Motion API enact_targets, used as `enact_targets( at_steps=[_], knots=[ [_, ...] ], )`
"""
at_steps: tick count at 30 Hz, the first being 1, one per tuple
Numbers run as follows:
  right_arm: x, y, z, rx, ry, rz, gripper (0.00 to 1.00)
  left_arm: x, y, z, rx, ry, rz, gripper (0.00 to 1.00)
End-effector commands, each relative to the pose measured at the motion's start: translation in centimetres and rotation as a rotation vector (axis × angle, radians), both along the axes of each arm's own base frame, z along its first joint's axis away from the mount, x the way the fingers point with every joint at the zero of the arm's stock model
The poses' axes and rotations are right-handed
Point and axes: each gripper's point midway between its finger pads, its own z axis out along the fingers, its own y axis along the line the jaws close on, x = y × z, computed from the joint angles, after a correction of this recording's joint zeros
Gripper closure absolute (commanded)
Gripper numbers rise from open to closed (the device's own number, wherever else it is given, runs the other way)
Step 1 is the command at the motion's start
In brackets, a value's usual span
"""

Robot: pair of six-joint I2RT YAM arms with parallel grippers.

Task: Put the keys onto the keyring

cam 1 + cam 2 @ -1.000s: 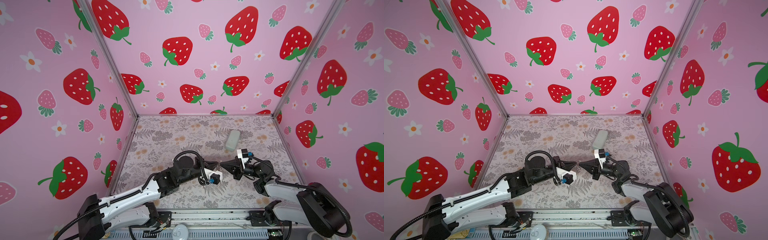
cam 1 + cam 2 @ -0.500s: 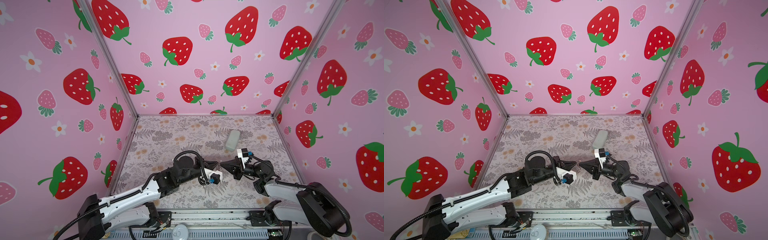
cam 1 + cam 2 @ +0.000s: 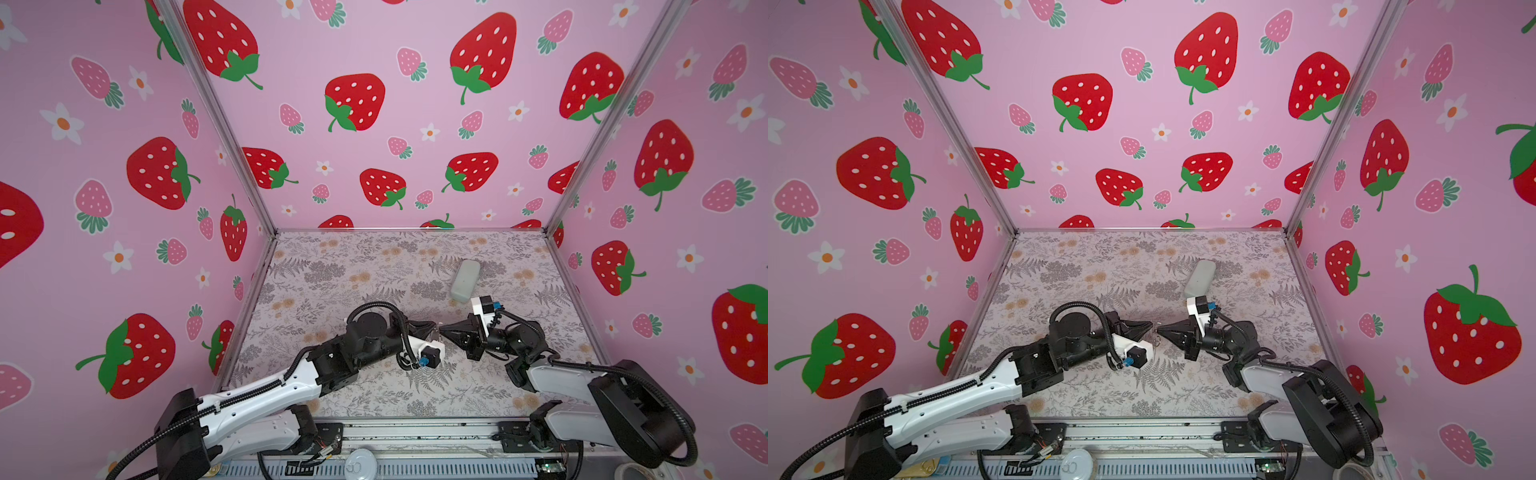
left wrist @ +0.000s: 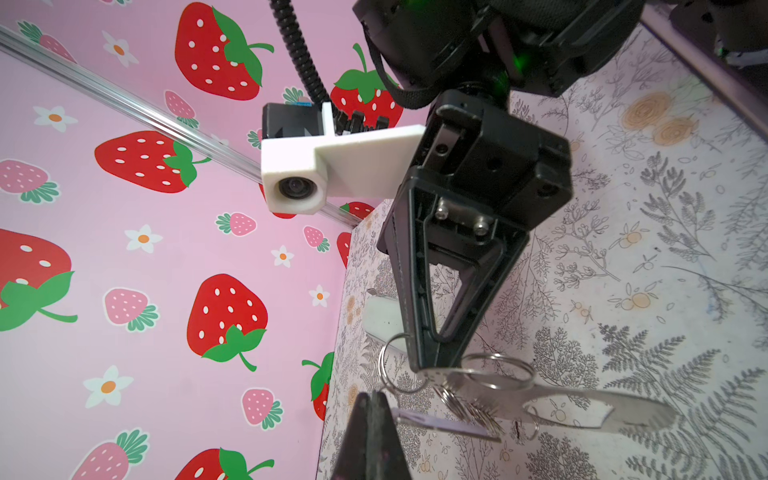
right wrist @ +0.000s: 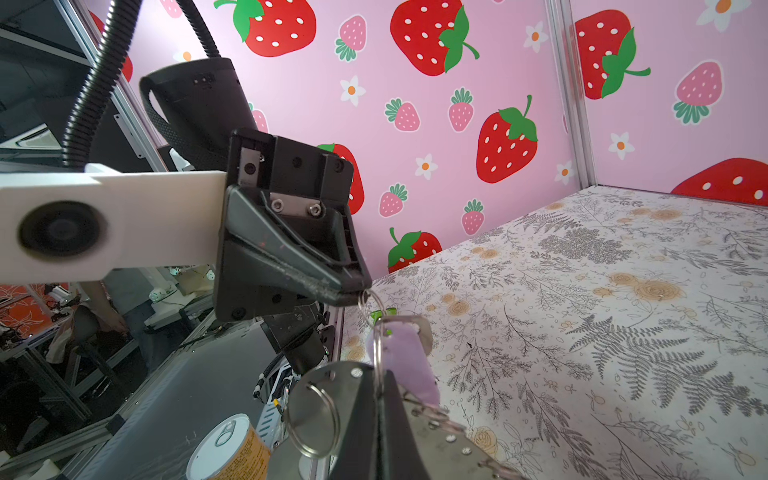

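My left gripper holds the keys by a small ring above the table, so they would drop if it opened now.
Both grippers meet tip to tip above the middle of the table, just apart. My left gripper (image 4: 372,397) (image 3: 432,328) is shut on the keys (image 4: 440,424), a flat lilac head seen edge-on. In the right wrist view the lilac keys (image 5: 405,353) hang just below the left gripper (image 5: 361,291) on a small ring. My right gripper (image 5: 380,376) (image 3: 443,331) is shut on the keyring (image 5: 328,390), here a flat silvery metal piece (image 4: 582,405) carrying several split rings. The lilac head lies against the keyring's rings. In both top views these parts are too small to make out.
A pale grey-green oblong case (image 3: 465,279) (image 3: 1200,277) lies on the floral table behind the right arm. Pink strawberry walls close in three sides. A can (image 5: 232,453) stands below the front rail (image 3: 415,432), outside the table.
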Motion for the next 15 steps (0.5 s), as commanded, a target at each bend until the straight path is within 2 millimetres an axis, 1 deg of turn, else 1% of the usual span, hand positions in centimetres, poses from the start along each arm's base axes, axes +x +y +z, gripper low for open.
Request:
enact_targets(
  at_steps=[1,4,15],
  knots=[
    [-1.3,-0.74,4.14,0.137,-0.165,0.009,1.0,-0.06,0.15,0.61,-0.017,-0.03,-0.002,1.0],
    [-1.3,-0.76,4.15,0.137,-0.165,0.006,1.0,0.1,0.25,0.37,-0.014,-0.023,0.003,1.0],
    [-1.33,-0.07,3.87,0.122,-0.147,0.03,1.0,0.08,0.18,1.17,-0.049,-0.027,-0.004,1.0]
  ],
)
